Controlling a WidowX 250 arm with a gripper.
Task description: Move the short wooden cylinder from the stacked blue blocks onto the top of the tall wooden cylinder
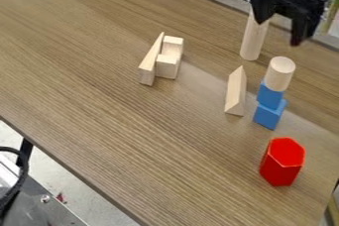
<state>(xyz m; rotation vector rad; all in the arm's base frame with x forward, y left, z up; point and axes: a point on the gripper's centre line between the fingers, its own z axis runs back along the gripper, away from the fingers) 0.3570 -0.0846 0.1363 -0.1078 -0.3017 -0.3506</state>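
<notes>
The gripper grabs the short wooden cylinder [279, 74] by its round side next, to set it onto the tall pale cylinder.
My black gripper [281, 26] hangs at the top right with its two fingers spread apart, nothing visible between them. Its left finger overlaps the upper end of a tall pale wooden cylinder [254, 40] standing on the table; whether they touch I cannot tell. Below the gripper, a short wooden cylinder [279, 74] sits on a blue block [270, 96], which rests on another blue block [269, 115]. A wooden triangular prism [235, 92] lies just left of that stack.
Nearer the front right stands a red hexagonal block [282, 162]. Left of centre, a thin wooden wedge [151, 60] stands beside pale wooden blocks [168, 65]. The wood-grain table [132, 136] has its front edge running diagonally from the left to the bottom.
</notes>
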